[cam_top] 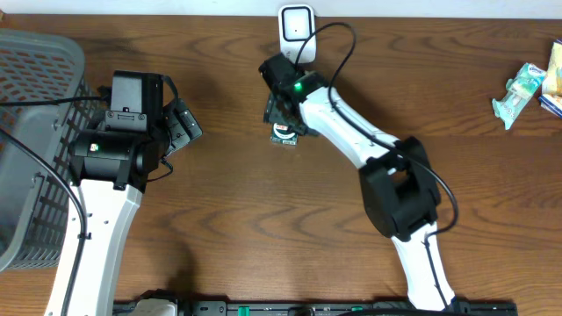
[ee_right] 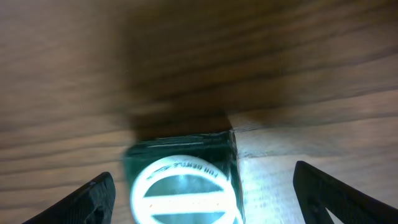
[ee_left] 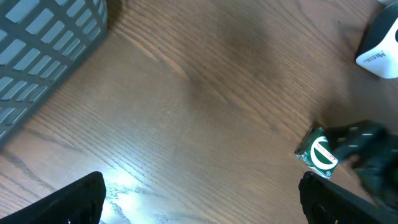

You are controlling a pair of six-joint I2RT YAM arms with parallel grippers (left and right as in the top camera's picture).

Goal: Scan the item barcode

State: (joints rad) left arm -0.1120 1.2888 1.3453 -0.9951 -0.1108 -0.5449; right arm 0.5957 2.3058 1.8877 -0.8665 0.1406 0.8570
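Note:
The right gripper next grips the small dark green box across opposite sides beside the side with the logo, to scan the box's uncovered barcode.
The item is a small dark green box [cam_top: 283,134] with a white round logo, lying on the wooden table just in front of the white barcode scanner [cam_top: 297,26]. My right gripper [cam_top: 282,121] hovers over it, open. In the right wrist view the box [ee_right: 180,180] sits between the fingers [ee_right: 93,199], with a gap on each side, wider on the right. My left gripper [cam_top: 182,129] is open and empty, to the left of the box. The left wrist view shows the box [ee_left: 318,154] at lower right, with the scanner [ee_left: 380,43] beyond it.
A grey plastic basket [cam_top: 35,105] stands at the table's left edge, close behind the left arm, and shows in the left wrist view as well [ee_left: 43,43]. Some packaged items [cam_top: 527,88] lie at the far right.

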